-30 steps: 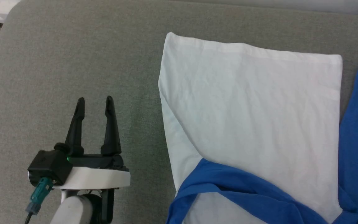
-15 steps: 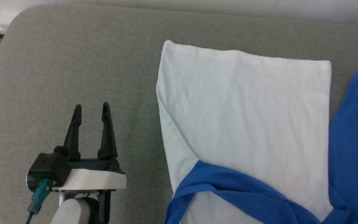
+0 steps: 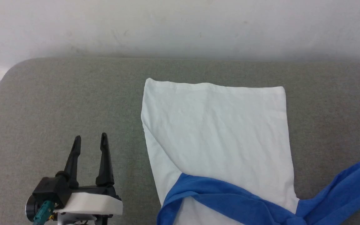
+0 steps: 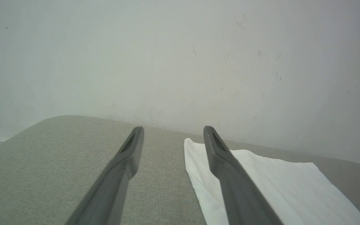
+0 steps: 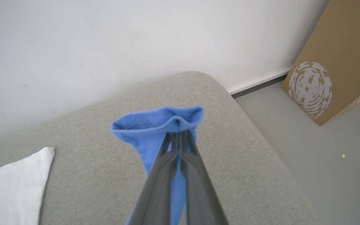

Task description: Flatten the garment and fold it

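Note:
The tip of the garment's corner curls up while the garment's body (image 3: 220,131) lies flat. My left gripper should grab the garment by its white hem corner (image 3: 149,82) next.
The garment (image 3: 217,131), white with blue sleeves, lies on the grey cushioned surface (image 3: 58,100), its white body spread toward the wall. One blue sleeve (image 3: 223,197) is folded across its near part. The other blue sleeve (image 5: 155,131) is lifted off the cushion, and my right gripper (image 5: 177,135) is shut on its cuff. That sleeve stretches out to the lower right in the head view (image 3: 345,190). My left gripper (image 3: 91,140) stands open over bare cushion, left of the white body and apart from it; its fingers (image 4: 130,156) hold nothing.
A white wall (image 3: 180,28) runs behind the cushion. Right of the cushion's rounded far corner (image 5: 211,81) are grey floor (image 5: 323,162) and a brown cardboard box (image 5: 333,59). Bare cushion stretches left of the garment.
The head camera has tilted up, bringing the wall into view. The right-hand blue sleeve, lying beside the white body before, is now pulled out to the right and lifted. The right gripper has shut.

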Robot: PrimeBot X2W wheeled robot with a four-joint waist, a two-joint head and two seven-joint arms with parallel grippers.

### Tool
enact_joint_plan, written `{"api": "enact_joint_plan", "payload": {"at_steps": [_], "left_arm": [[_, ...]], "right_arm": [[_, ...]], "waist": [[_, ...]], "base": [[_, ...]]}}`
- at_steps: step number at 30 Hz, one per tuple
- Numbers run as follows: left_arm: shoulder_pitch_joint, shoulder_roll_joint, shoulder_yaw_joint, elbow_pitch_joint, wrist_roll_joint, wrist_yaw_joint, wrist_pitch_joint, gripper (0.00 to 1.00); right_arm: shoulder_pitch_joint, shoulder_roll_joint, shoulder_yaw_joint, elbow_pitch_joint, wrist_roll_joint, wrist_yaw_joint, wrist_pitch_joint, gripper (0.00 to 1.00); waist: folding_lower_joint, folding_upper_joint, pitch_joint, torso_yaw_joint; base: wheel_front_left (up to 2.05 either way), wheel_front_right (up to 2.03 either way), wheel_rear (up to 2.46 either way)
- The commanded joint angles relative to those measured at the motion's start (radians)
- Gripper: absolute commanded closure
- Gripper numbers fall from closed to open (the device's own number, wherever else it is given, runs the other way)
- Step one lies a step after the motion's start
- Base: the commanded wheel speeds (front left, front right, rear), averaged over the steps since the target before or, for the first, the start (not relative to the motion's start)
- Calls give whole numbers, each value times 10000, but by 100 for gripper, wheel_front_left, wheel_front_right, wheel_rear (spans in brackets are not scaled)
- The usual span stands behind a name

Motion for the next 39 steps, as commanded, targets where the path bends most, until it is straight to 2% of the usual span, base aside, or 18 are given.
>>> {"api": "enact_joint_plan", "payload": {"at_steps": [1, 7, 11, 15, 17, 19, 20, 24, 29, 35, 39], "left_arm": [[140, 42, 25, -23, -56, 61, 8, 0], [575, 109, 6, -170, -121, 177, 216, 0], [857, 156, -2, -310, -169, 248, 349, 0], [1103, 156, -31, -431, -233, 305, 445, 0], [1180, 153, -59, -479, -253, 324, 485, 0], [1217, 156, -99, -511, -266, 326, 535, 0], [1217, 164, -133, -520, -272, 309, 569, 0], [1113, 256, -187, -487, -306, 213, 680, 0], [955, 297, -236, -361, -370, 116, 731, 0], [763, 305, -358, -182, -367, 49, 780, 0], [650, 315, -409, -91, -365, 40, 828, 0]], "right_arm": [[163, 152, 124, -289, 64, -7, -24, 100], [1327, 1243, 1020, -3025, -16, -7, 455, 100], [2043, 2362, 1627, -4653, -23, -7, 829, 100], [2658, 3779, 2401, -5522, -339, -7, 925, 100], [2905, 4158, 2805, -5636, -387, -7, 876, 100], [3144, 4280, 3324, -5504, -127, -7, 753, 100], [3292, 4289, 3713, -5270, 421, -7, 611, 100], [3714, 4297, 5496, -4313, 1824, -7, -303, 100], [3469, 4300, 7872, -3319, 2894, -7, -1581, 100], [2662, 4301, 10390, -2117, 3774, -7, -2772, 100], [2113, 4301, 11372, -898, 4035, -7, -3601, 100]], "waist": [[2, 0, -770, -487], [2, 0, -1599, -564], [2, 0, -2034, -610], [2, 0, -2307, -654], [2, 0, -2364, -648], [2, 0, -2393, -617], [2, 0, -2391, -568], [2, 0, -2296, -352], [2, 0, -2057, -140], [2, 0, -1807, 204], [2, 0, -1622, 437]], "base": [[0, 0, 0], [0, 0, 0], [0, 0, 0], [0, 0, 0], [0, 0, 0], [0, 0, 0], [0, 0, 0], [0, 0, 0], [0, 0, 0], [0, 0, 0], [0, 0, 0]]}}
